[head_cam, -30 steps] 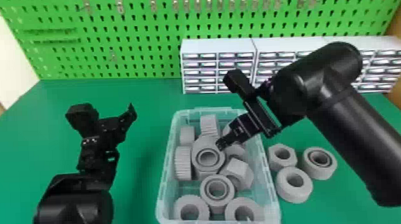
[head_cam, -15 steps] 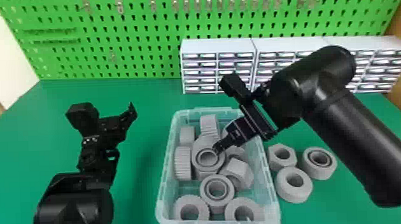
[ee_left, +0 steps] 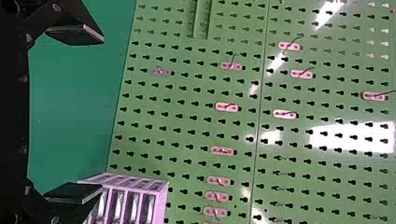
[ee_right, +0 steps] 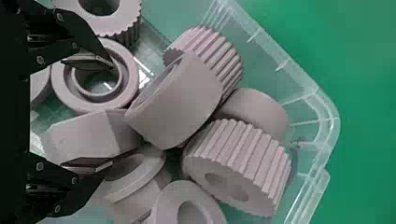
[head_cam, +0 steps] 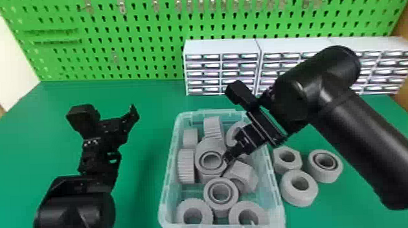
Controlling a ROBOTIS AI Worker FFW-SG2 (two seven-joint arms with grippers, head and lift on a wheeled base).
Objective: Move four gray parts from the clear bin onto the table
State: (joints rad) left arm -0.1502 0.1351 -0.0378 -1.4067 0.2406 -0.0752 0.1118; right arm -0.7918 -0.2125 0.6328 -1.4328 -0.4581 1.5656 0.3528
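Observation:
My right gripper next needs to move the fourth part, the gray hex part, onto the table, grabbing its flat-sided outside (head_cam: pixel 247 176).
The clear bin (head_cam: pixel 169 187) holds several gray parts, among them a ring (head_cam: pixel 211 160), a hex part (head_cam: pixel 242 175) and a ribbed gear (head_cam: pixel 185 166). Over the bin's middle is my right gripper (head_cam: pixel 227 163), beside that ring. In the right wrist view my right gripper (ee_right: pixel 112 116) stands open, its fingers apart above a hex part (ee_right: pixel 86 135) and a ring (ee_right: pixel 60 84), holding nothing. Left of the bin, my left gripper (head_cam: pixel 135 114) is parked above the table; in the left wrist view that gripper (ee_left: pixel 93 114) is open, with nothing between its fingers.
Three gray parts, a hex nut (head_cam: pixel 287 159), a plain ring (head_cam: pixel 299 187) and a ring with an inner sleeve (head_cam: pixel 325 166), lie on the green table (head_cam: pixel 141 94) right of the bin. White drawer cabinets (head_cam: pixel 222 46) stand behind, before a green pegboard (head_cam: pixel 145 33).
My right gripper has shifted slightly left and down toward the ring in the middle of the bin. The left arm and the parts look unmoved.

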